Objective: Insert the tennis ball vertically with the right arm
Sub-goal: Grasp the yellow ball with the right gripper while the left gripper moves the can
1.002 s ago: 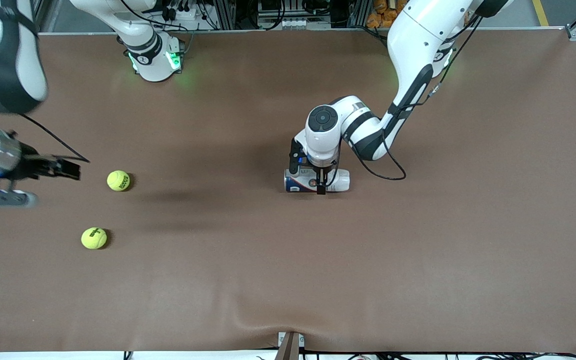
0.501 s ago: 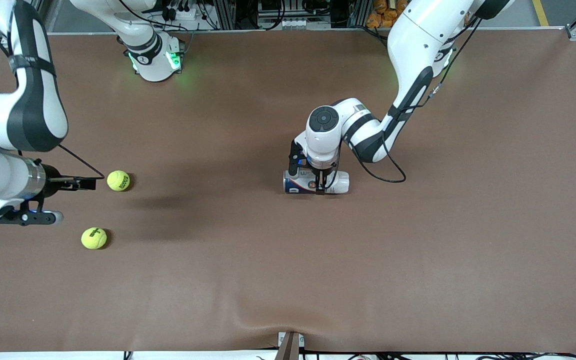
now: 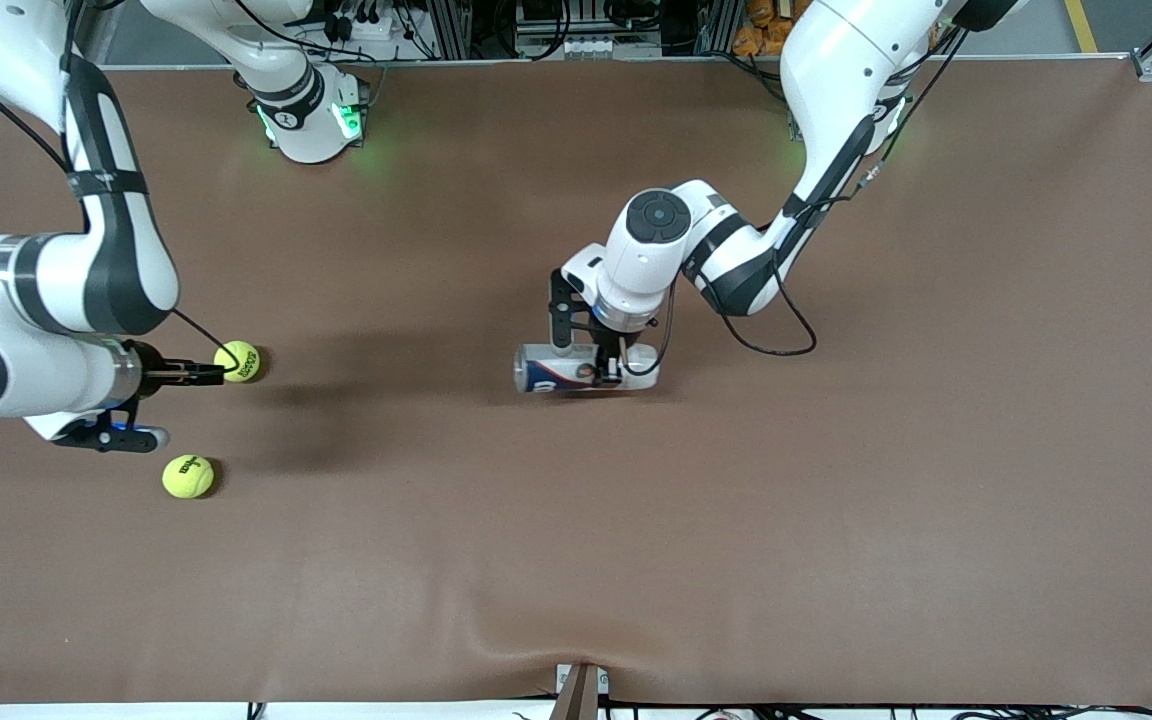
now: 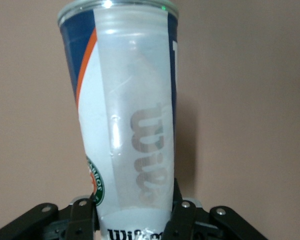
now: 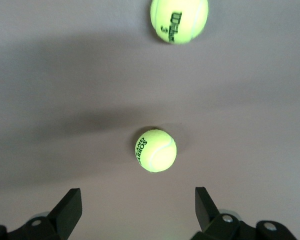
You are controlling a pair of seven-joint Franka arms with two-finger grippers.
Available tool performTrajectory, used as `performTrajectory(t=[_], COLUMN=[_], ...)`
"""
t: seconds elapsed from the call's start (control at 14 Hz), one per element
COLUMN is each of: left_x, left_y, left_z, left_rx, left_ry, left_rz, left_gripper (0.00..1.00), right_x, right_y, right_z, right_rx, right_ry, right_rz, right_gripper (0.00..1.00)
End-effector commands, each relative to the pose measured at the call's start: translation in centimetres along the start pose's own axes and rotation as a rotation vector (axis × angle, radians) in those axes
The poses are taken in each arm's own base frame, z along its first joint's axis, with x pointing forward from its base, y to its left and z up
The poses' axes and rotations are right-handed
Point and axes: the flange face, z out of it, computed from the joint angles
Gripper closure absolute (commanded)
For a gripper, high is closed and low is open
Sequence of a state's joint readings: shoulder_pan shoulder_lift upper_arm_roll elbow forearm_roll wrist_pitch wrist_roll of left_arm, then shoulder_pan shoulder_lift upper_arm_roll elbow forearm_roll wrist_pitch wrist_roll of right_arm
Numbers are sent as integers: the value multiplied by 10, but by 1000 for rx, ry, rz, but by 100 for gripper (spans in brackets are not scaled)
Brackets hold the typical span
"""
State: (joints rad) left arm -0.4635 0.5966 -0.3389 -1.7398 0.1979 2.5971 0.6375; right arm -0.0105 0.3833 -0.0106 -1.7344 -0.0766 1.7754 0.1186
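Observation:
My right gripper takes hold of the yellow tennis ball (image 3: 237, 361) by its round sides next, to insert it vertically into the tennis ball tube (image 3: 576, 368).
My right gripper (image 3: 198, 373) is open and hangs over the table beside a yellow tennis ball (image 3: 237, 361). In the right wrist view this ball (image 5: 156, 150) lies just ahead of the gripper (image 5: 138, 210), apart from both wide-spread fingers (image 5: 70, 210). A second tennis ball (image 3: 188, 476) lies nearer the front camera and also shows in the right wrist view (image 5: 179, 20). My left gripper (image 3: 601, 372) is shut on a blue-and-white tennis ball tube (image 3: 576, 368) near the table's middle. It holds the tube on its side. In the left wrist view the gripper (image 4: 132, 220) clamps the tube (image 4: 130, 115).
The brown table (image 3: 836, 500) has a ripple in its cover at the front edge. The two arm bases stand along the table's back edge, the right arm's base (image 3: 306, 120) lit green.
My right arm has swung in from the table's end, bringing its open gripper to the nearest ball. My left gripper has carried the tube toward the right arm's end.

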Motion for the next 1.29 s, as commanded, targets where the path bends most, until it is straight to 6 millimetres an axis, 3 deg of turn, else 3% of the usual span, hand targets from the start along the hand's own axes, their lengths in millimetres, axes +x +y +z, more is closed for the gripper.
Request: performTrajectory(t=[0.0, 0.36, 0.5, 0.64, 0.79, 0.93, 1.07, 1.22], left_x=[15, 21, 11, 4, -3, -4, -5, -21], left_y=[-10, -27, -43, -57, -71, -72, -73, -80], left_z=[-21, -32, -28, -21, -29, -32, -27, -7], left_rx=[21, 78, 57, -21, -42, -50, -65, -103], left_ry=[109, 218, 250, 352, 413, 428, 480, 578], left_rz=[-70, -94, -85, -106, -116, -121, -116, -115], left_gripper=[50, 50, 51, 51, 50, 50, 50, 50], right_x=[-7, -13, -19, -21, -24, -25, -22, -21], right_y=[3, 18, 17, 19, 19, 20, 26, 26], right_z=[26, 91, 109, 123, 134, 140, 150, 157], right_rx=[21, 43, 47, 48, 49, 50, 54, 54], right_ry=[12, 60, 59, 49, 38, 36, 30, 18], right_rz=[39, 64, 65, 67, 70, 71, 79, 79], right_gripper=[0, 0, 0, 0, 0, 0, 0, 0])
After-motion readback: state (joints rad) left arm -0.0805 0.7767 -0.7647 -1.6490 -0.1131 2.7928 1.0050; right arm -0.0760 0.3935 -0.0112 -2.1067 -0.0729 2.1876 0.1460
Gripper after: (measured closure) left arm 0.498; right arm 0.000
